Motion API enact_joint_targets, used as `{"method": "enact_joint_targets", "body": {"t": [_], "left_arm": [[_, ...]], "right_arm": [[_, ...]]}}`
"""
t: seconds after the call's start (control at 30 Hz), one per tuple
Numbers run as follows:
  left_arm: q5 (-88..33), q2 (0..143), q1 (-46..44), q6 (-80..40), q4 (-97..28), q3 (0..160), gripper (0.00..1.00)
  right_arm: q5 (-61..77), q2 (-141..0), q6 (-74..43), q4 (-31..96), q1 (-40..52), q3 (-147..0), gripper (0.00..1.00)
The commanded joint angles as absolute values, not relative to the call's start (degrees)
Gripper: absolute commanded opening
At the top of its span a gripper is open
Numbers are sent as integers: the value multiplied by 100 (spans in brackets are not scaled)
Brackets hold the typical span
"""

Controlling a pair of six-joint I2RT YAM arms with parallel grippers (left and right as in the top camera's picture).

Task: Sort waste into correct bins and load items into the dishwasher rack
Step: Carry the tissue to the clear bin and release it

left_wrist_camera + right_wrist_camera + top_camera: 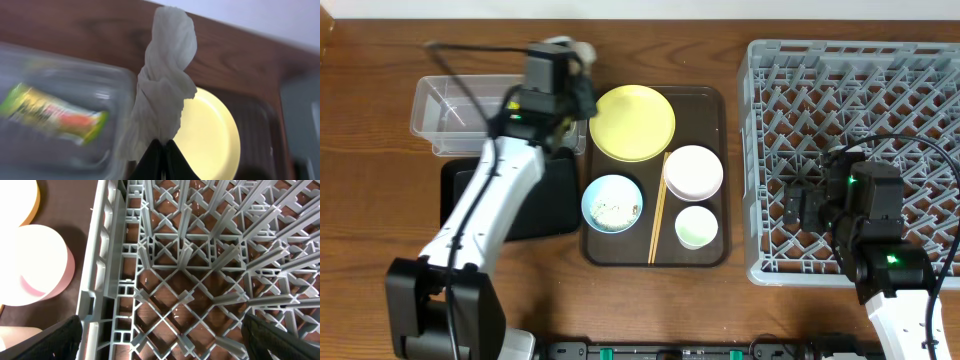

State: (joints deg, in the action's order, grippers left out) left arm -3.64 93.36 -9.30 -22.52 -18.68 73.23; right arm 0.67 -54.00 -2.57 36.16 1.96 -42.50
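Observation:
The napkin stays in my left gripper for now: it hangs between the clear tub and the yellow plate, so if I opened now, it would drop beside the tub. I should move my left gripper about 8 cm to the left and about 2 cm down first, then let go of the napkin over the tub.
My left gripper (pixel 162 150) is shut on a crumpled white paper napkin (pixel 162 85), held up between the clear tub (pixel 75 85) and the yellow plate (pixel 210 130). The green-and-yellow wrapper (pixel 52 115) lies in the tub. Overhead, the napkin (pixel 576 48) sits at the plate's (pixel 632 122) far left. The light-blue bowl (pixel 612 203) holds rice. The white-pinkish bowl (pixel 693 171), small cup (pixel 696 226) and chopsticks (pixel 657 215) lie on the brown tray. My right gripper (pixel 160 335) is open and empty over the grey rack's (pixel 200 255) left edge.
The black tray (pixel 545 205) lies in front of the clear tub (pixel 445 105), partly under my left arm. The dark-brown serving tray (pixel 715 100) sits between the bins and the rack (pixel 860 90). The pinkish bowl (pixel 35 265) is just left of the rack wall.

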Motion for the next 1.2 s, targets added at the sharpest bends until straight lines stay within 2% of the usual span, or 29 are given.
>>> {"method": "enact_joint_targets", "body": {"t": [0.0, 0.2, 0.23, 0.33, 0.43, 0.5, 0.8, 0.93, 1.17], "left_arm": [[-185, 9369, -497, -3979, -2106, 7352, 6], [-185, 9651, -84, -4558, -2152, 7249, 8], [-187, 9701, -56, -4556, -2147, 7249, 13], [-185, 9776, -1, -4552, -2156, 7249, 47], [-187, 9756, 10, -4475, -2154, 7251, 71], [-189, 9712, 10, -4342, -2161, 7251, 81], [-187, 8969, -445, -3310, -2696, 7255, 87], [-180, 8844, -1076, -3004, -3413, 7253, 91], [-172, 9144, -2287, -2805, -4082, 7236, 91]], "right_arm": [[110, -5402, -316, 3621, 115, -4381, 99], [110, -5402, -316, 3618, 115, -4381, 99], [113, -5402, -316, 3618, 115, -4381, 99], [113, -5402, -316, 3623, 115, -4381, 99], [113, -5402, -316, 3623, 115, -4381, 99], [113, -5402, -316, 3621, 115, -4381, 99], [113, -5402, -316, 3614, 115, -4381, 99], [113, -5402, -316, 3603, 115, -4381, 99], [113, -5402, -316, 3601, 115, -4381, 99]]}}
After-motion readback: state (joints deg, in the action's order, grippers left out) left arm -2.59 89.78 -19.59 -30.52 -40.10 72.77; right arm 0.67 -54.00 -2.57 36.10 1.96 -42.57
